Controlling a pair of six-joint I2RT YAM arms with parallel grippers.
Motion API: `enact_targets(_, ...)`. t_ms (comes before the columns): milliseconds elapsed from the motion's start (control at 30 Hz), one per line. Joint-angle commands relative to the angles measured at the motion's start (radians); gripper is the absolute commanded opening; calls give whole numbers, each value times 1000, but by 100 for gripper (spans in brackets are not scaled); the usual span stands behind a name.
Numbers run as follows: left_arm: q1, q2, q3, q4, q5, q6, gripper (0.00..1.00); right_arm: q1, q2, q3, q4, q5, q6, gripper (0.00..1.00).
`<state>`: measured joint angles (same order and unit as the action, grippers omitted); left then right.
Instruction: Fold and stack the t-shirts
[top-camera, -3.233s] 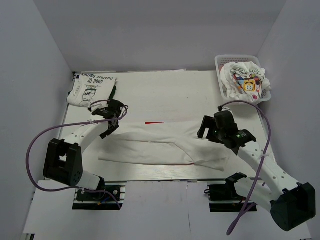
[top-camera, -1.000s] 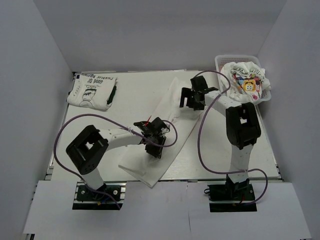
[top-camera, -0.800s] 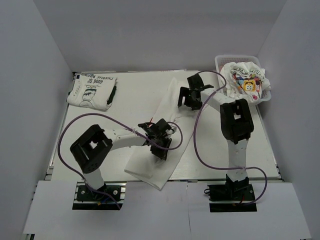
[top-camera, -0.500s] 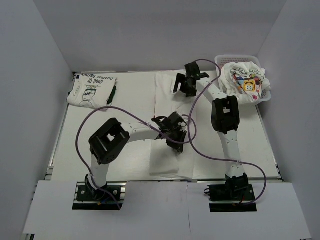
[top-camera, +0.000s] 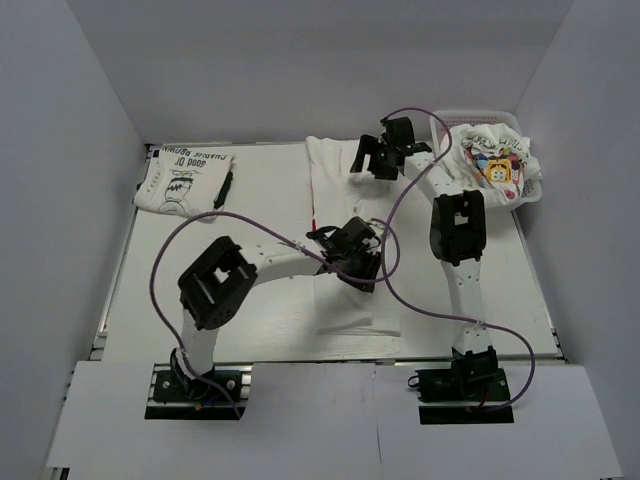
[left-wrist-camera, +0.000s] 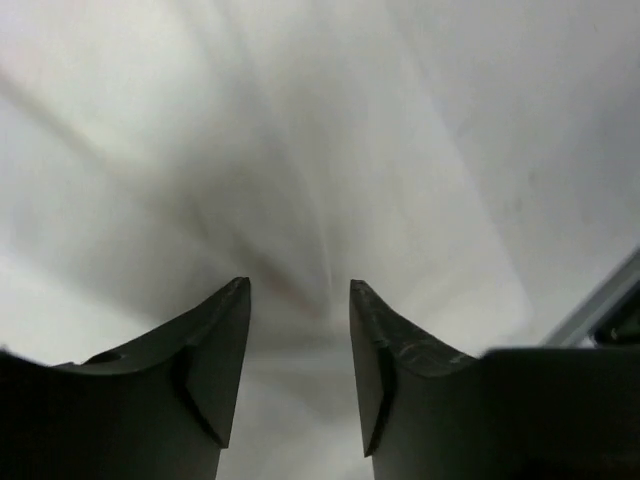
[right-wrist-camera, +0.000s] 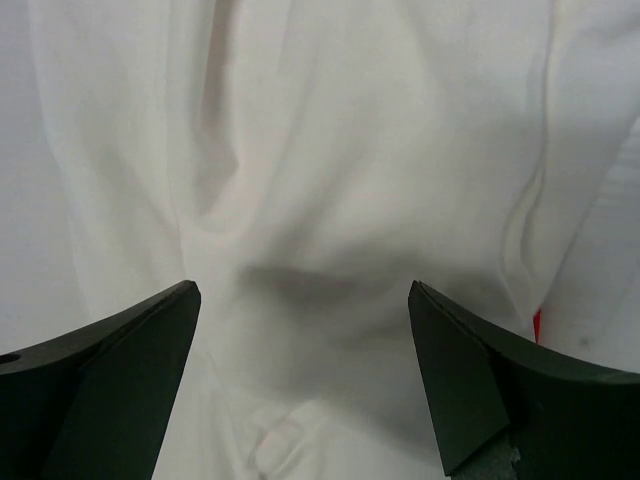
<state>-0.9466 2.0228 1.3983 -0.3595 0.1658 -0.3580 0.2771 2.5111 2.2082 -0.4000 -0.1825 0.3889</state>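
Next, the left gripper grabs the white t-shirt's near-end corner on its red-edged side (top-camera: 319, 331) to fold it, and leaves the t-shirt's other near-end corner for my right gripper.
A white t-shirt (top-camera: 338, 190) lies as a long strip down the table's middle, with a red edge of print showing on its left side. My left gripper (top-camera: 358, 268) is over its lower half. In the left wrist view the left gripper (left-wrist-camera: 298, 290) has its jaws a little apart over blurred white cloth (left-wrist-camera: 330, 150) whose wrinkles run toward them. My right gripper (top-camera: 372, 165) is over the strip's far end. In the right wrist view the right gripper (right-wrist-camera: 300, 290) is wide open above rumpled cloth (right-wrist-camera: 330, 150). A folded shirt with green-black lettering (top-camera: 185, 180) lies at the far left.
A white mesh basket (top-camera: 437, 125) at the far right corner holds a crumpled shirt with a yellow cartoon print (top-camera: 495, 165). A thin dark object (top-camera: 226, 185) lies beside the folded shirt. Purple cables loop over the table's middle. Grey walls enclose three sides.
The shirt has been swung from lying across the table to lying lengthwise, far to near. The right gripper moved to the far edge, the left to the middle. In the last half second the strip shifted right.
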Motion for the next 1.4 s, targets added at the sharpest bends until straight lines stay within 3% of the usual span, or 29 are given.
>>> enact_targets(0, -11, -265, -106, 17, -35, 25, 56, 2, -239, -57, -2, 23, -56, 90)
enact_targets(67, -20, -358, -215, 56, 0, 16, 78, 4, -363, -105, 24, 40, -48, 90)
enact_targets(100, -20, -401, -249, 71, 0, 4, 95, 2, -395, -208, 36, 38, -39, 90)
enact_targets(133, -20, -476, -309, 82, -14, -7, 100, 4, -463, -249, 76, 46, -29, 90)
enact_targets(300, -20, -588, -381, -67, -106, -70, 100, 5, -752, -589, 138, 86, 16, 90)
enact_targets(333, -20, -589, -406, -111, -129, -91, 100, 7, -782, -739, 136, 89, 24, 90)
enact_targets(400, -20, -611, -452, -111, -129, -151, 100, 7, -919, -848, 147, 92, 77, 90)
enact_targets(433, -20, -612, -505, -111, -120, -171, 100, 11, -955, -1021, 156, 86, 88, 90)
enact_targets(533, -20, -612, -574, -93, -129, -236, 100, 31, -1103, -1248, 187, 46, 78, 90)
enact_targets(633, -20, -612, -619, -59, -105, -245, 100, 56, -1236, -1338, 57, 77, 76, 90)
enact_targets(767, -20, -599, -660, 7, -48, -236, 98, 88, -1393, -1558, 27, 55, 106, 90)
enact_targets(1000, -20, -498, -662, 42, 4, -214, 77, 93, -1480, -1708, -8, -103, 123, 90)
enact_targets(1133, -20, -457, -653, 22, 5, -205, 48, 91, -1485, -1751, -37, -117, 137, 90)
enact_targets(1167, -20, -457, -653, 22, 5, -205, 33, 89, -1483, -1757, -40, -120, 148, 90)
enact_targets(1233, -20, -457, -653, 22, 14, -205, 21, 91, -1482, -1789, -36, -150, 159, 90)
enact_targets(1267, -20, -457, -635, 7, 5, -205, 11, 93, -1477, -1792, -37, -153, 172, 90)
enact_targets(1367, -20, -457, -625, -15, 5, -196, 2, 94, -1470, -1818, -37, -178, 179, 82)
